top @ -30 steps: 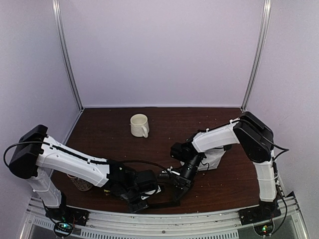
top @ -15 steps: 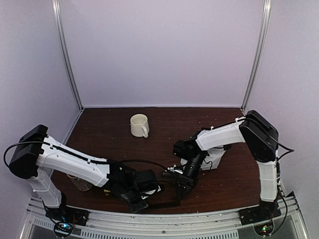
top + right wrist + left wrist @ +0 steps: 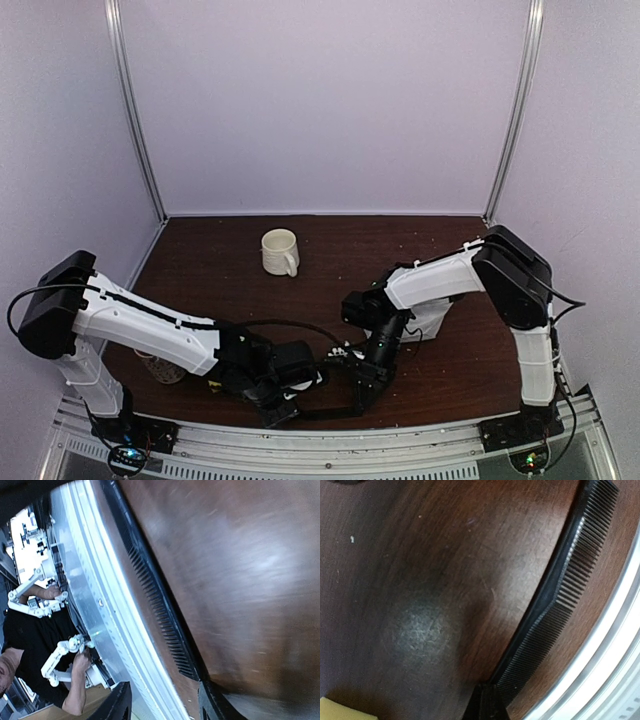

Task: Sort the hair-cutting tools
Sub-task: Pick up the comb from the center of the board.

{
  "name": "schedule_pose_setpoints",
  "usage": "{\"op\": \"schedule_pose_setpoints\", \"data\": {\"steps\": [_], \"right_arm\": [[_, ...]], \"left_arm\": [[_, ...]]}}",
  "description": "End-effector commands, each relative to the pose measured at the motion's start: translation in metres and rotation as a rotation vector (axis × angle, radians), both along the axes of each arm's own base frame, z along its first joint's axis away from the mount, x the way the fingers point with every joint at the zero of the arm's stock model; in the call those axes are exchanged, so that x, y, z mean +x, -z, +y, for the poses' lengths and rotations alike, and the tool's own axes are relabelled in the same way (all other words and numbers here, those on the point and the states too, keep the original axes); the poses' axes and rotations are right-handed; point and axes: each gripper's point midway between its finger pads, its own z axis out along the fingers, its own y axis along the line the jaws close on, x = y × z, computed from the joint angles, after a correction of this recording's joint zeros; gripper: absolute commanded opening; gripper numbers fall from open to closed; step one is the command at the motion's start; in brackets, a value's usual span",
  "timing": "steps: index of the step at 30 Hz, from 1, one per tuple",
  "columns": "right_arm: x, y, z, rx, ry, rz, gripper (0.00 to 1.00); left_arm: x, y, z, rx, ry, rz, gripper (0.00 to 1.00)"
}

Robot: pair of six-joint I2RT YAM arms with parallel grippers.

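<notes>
I will next grab the black comb's loose end point(image 3: 351, 411) point(image 3: 188, 664) with my right gripper. That leaves the comb's length free to be sorted into the white pouch.
A slim black comb point(image 3: 325, 411) lies along the table's near edge. In the left wrist view the comb point(image 3: 565, 575) runs from upper right down into my left gripper point(image 3: 485, 705), which shows as one closed dark tip on the comb's end. My left gripper point(image 3: 285, 398) sits low at the front centre. My right gripper point(image 3: 362, 387) is open just right of it. In the right wrist view the comb point(image 3: 160, 610) ends beside the right finger point(image 3: 215, 705), with the other finger point(image 3: 117, 705) out over the metal rail. The scissors, clipper and second comb are not visible.
A cream mug point(image 3: 280, 252) stands at the back centre. A white pouch point(image 3: 432, 318) lies under my right arm. A yellow sponge corner point(image 3: 337, 712) shows in the left wrist view. The aluminium rail point(image 3: 400, 432) borders the near table edge.
My right gripper has dipped toward the near edge, closer to the comb's right end. My left arm and the comb have stayed put.
</notes>
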Motion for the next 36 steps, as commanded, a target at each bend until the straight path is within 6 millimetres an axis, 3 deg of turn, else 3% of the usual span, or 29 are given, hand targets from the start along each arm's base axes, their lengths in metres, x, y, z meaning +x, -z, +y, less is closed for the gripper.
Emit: {"op": "schedule_pose_setpoints", "data": {"steps": [1,9,16,21,25,30,33,36], "right_arm": [[-0.008,0.065,-0.027,-0.168,-0.137,-0.124,0.48],[-0.004,0.056,-0.008,-0.094,-0.096,-0.081,0.41],[-0.007,0.027,0.016,0.060,-0.058,0.016,0.38],[-0.002,0.007,0.021,0.133,-0.034,0.054,0.36],[-0.003,0.013,0.020,0.125,-0.025,0.057,0.30],[-0.006,0.021,0.017,0.099,-0.036,0.071,0.13],[-0.005,0.022,0.015,0.087,-0.040,0.050,0.14],[-0.008,0.027,0.006,0.033,-0.078,0.008,0.22]], "left_arm": [[-0.012,0.041,0.033,0.138,-0.007,0.064,0.00],[-0.012,0.042,0.033,0.144,-0.004,0.066,0.00],[-0.013,0.043,0.033,0.147,-0.004,0.071,0.00],[-0.013,0.042,0.033,0.144,-0.007,0.068,0.00],[-0.012,0.042,0.034,0.147,-0.006,0.066,0.00],[-0.012,0.042,0.035,0.148,-0.012,0.064,0.00],[-0.012,0.042,0.036,0.147,-0.020,0.063,0.00],[-0.011,0.042,0.037,0.143,-0.036,0.059,0.00]]}}
